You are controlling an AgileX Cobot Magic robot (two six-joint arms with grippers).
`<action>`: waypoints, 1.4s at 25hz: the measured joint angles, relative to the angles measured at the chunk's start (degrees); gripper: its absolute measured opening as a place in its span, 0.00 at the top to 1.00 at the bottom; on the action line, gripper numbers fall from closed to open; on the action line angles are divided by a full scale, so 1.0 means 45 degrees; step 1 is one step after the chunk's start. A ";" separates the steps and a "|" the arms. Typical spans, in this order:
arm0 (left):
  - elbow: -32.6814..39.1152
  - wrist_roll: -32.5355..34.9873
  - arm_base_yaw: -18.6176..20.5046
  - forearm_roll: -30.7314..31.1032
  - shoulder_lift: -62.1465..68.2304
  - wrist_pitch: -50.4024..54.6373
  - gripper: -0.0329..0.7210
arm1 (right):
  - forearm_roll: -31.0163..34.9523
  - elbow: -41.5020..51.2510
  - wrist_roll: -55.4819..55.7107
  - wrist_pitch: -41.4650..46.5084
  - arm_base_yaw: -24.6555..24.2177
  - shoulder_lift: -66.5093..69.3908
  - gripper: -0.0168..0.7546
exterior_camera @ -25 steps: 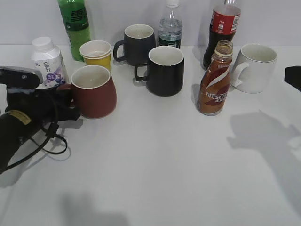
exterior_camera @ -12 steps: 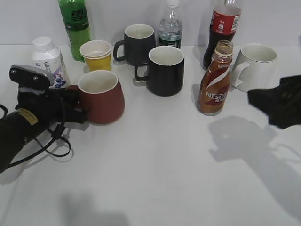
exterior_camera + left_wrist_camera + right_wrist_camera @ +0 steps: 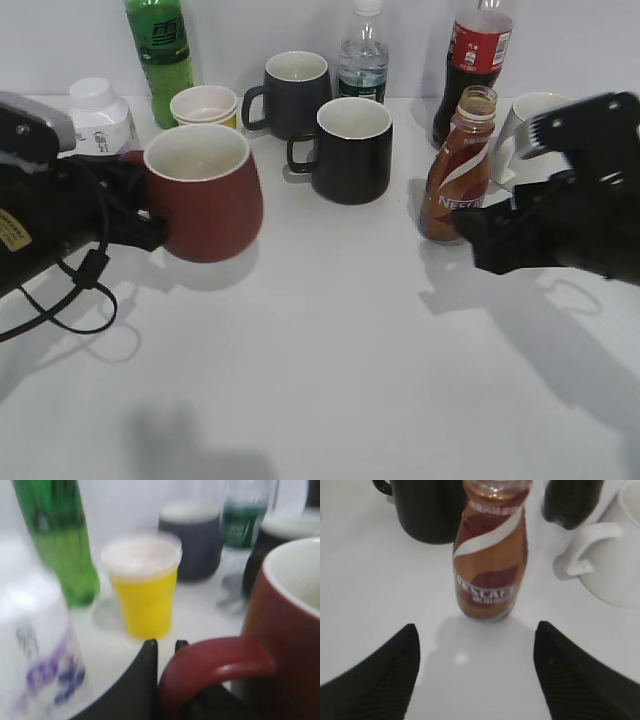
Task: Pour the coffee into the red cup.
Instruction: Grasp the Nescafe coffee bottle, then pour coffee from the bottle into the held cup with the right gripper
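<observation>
I need to grab the Nescafe bottle by its lower body (image 3: 447, 205) with my right gripper next. Then it can pour coffee into the red cup (image 3: 205, 195).
The red cup (image 3: 205, 195) is a dark red, round-bellied mug with a cream inside, held above the table at the left. My left gripper (image 3: 140, 215) is shut on its loop handle (image 3: 215, 662), and the cup body (image 3: 287, 645) fills the right of the left wrist view. The coffee (image 3: 458, 170), a small brown Nescafe bottle with no cap, stands upright at the right. My right gripper (image 3: 478, 238) is open and empty, just in front of the bottle (image 3: 489, 555), fingers apart on either side (image 3: 476, 645), not touching it.
Behind stand a green bottle (image 3: 158, 55), a white bottle (image 3: 97, 112), a yellow cup (image 3: 205, 108), two black mugs (image 3: 350, 148), a water bottle (image 3: 362, 55), a cola bottle (image 3: 472, 60) and a white mug (image 3: 528, 125), partly hidden by my right arm.
My left gripper has lifted the red cup off the table and moved it right. My right arm has come in from the right edge up to the coffee bottle.
</observation>
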 joint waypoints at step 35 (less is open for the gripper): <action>-0.1107 -0.0012 -0.2137 0.1220 -0.0168 0.2053 0.86 | -0.0806 -0.2362 -0.1914 -0.4733 0.0000 0.3833 0.32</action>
